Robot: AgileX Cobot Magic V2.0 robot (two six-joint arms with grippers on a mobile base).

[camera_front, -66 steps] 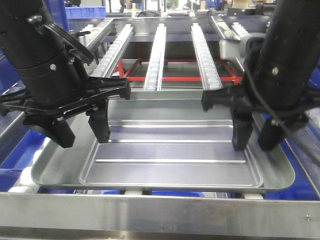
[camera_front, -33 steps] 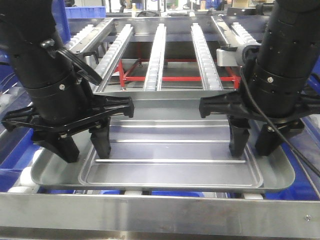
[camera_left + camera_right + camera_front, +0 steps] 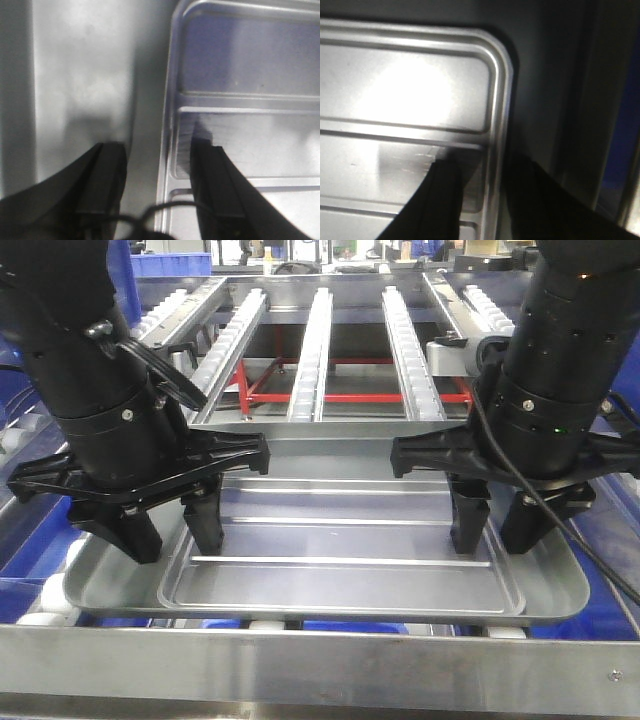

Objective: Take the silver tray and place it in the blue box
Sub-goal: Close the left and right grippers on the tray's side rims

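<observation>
The right gripper pinches the tray by its raised end rim (image 3: 560,570) next, to lift the silver tray (image 3: 340,540) into the blue box.
The silver tray (image 3: 340,540) lies flat on the roller conveyor, close to the front rail. My left gripper (image 3: 172,535) hangs open over its left end. One of its fingers is over the sloped side (image 3: 80,100) and the other over the recessed panel (image 3: 250,140), astride the panel's step. My right gripper (image 3: 498,532) is open the same way at the right end, astride the step (image 3: 497,125). All the fingertips are close to the metal, and I cannot tell if they touch. Blue plastic, seemingly the blue box (image 3: 30,540), shows beside and under the tray.
Three roller rails (image 3: 312,350) run away behind the tray, over a red frame (image 3: 350,397). A flat metal beam (image 3: 320,665) crosses the front. A small blue crate (image 3: 170,262) stands far back left. Both black arms tower over the tray's ends.
Both grippers have come down toward the tray, still open. The right one has also shifted slightly left. The tray has not moved.
</observation>
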